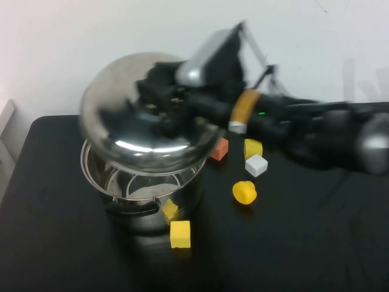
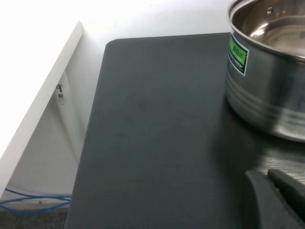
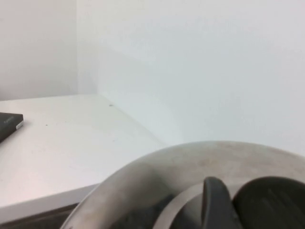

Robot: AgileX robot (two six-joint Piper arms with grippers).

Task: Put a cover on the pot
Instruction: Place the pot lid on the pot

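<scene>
The domed steel lid hangs tilted above the pot's rim, so it is too early to release. My right gripper brings the lid down first, then releases the lid.
The pot [image 1: 143, 194] is a deep shiny steel pot standing open on the black table, one black handle facing front. My right gripper [image 1: 161, 100] is shut on the black knob [image 3: 274, 202] of the domed steel lid [image 1: 134, 115] and holds it tilted just above the pot's rim, over its back part. The lid [image 3: 157, 181] fills the lower part of the right wrist view. My left gripper [image 2: 266, 174] is out of the high view; its fingers lie together well in front of the pot [image 2: 267, 90], holding nothing.
Right of the pot lie an orange block [image 1: 219, 149], a yellow block [image 1: 253, 148], a white block [image 1: 256, 165] and a yellow round piece [image 1: 244, 192]. A yellow cube [image 1: 180, 234] sits in front of the pot. The black table [image 2: 143, 143] ends at a white wall.
</scene>
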